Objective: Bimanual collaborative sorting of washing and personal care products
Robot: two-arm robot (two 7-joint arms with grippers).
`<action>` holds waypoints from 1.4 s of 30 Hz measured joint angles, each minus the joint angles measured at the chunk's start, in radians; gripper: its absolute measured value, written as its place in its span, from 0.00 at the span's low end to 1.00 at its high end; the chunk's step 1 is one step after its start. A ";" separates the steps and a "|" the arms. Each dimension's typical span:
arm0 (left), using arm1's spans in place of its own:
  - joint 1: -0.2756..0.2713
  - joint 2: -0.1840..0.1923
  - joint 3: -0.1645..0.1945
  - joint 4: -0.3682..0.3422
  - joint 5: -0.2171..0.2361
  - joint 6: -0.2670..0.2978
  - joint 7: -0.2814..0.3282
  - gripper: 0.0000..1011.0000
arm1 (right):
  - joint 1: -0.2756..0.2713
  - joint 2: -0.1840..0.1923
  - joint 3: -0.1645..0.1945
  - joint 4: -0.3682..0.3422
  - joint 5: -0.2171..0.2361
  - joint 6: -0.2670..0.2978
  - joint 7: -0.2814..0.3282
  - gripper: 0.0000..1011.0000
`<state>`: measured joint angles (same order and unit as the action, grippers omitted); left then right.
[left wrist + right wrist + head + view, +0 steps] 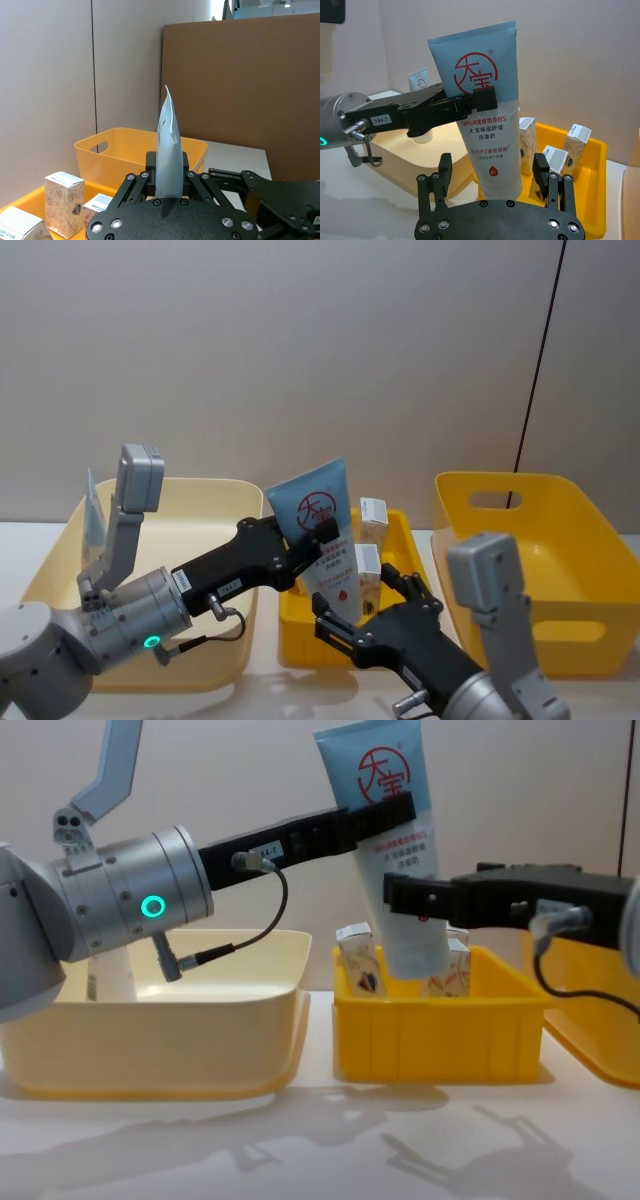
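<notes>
My right gripper grabs the soft tube by its flat blue end next, to sort the tube into the large yellow bin (570,575).
A tall light-blue squeeze tube (318,502) with a red round logo hangs upright, cap end down, over the small yellow bin (300,632). My left gripper (325,530) is shut on the tube's middle; the left wrist view shows the tube (167,150) edge-on between the pads. My right gripper (492,174) stands open around the tube's (480,70) lower end, its fingers (443,172) a little apart from the tube on each side. In the chest view the right gripper (412,900) reaches in front of the tube (385,780). Small white cartons (372,515) (576,142) (357,965) stand in the small bin.
A wide cream bin (215,488) sits at the left with another tube (94,512) standing in it. A large yellow bin (560,540) with a handle slot stands at the right. A plain wall rises behind the bins.
</notes>
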<state>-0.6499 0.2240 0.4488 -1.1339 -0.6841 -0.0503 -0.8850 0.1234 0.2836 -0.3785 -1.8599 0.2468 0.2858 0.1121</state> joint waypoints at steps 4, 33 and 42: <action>0.000 0.000 0.000 0.000 0.000 0.000 -0.001 0.24 | 0.014 -0.016 -0.019 0.012 -0.035 0.012 -0.029 0.99; -0.001 -0.001 0.002 0.002 0.000 0.001 -0.002 0.24 | 0.111 -0.109 -0.108 0.183 -0.220 -0.008 -0.156 0.99; -0.001 -0.001 0.001 0.002 0.000 0.001 -0.002 0.31 | 0.131 -0.131 -0.116 0.229 -0.255 -0.032 -0.186 0.99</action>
<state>-0.6514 0.2232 0.4502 -1.1323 -0.6842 -0.0495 -0.8872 0.2541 0.1529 -0.4944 -1.6308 -0.0082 0.2536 -0.0739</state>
